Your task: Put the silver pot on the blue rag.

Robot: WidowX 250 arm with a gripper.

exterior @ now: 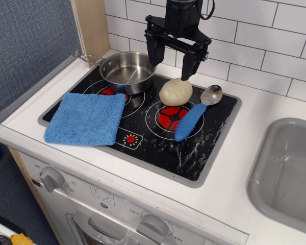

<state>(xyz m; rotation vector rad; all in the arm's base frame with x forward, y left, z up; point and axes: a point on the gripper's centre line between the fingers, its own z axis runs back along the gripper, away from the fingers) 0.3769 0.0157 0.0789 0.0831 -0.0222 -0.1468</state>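
The silver pot needs to go on the blue rag [86, 118]. My gripper needs to grab the pot by its rim [154, 69] first, opposite the wire handle.
The silver pot [127, 71] stands upright on the back left burner of the black toy stovetop [158, 148], its thin wire handle pointing left toward the wooden post. The blue rag [86, 118] lies flat at the front left of the stove, its far right corner close to the pot. My gripper [171, 64] hangs open and empty above the back middle of the stove, just right of the pot's rim and above a cream toy potato.
The cream toy potato [176, 92] sits on the right burner. A silver spoon with a blue ribbed handle [193, 118] lies to its right. A white tile wall stands behind, a wooden post [92, 25] at back left, a grey sink [288, 173] at right.
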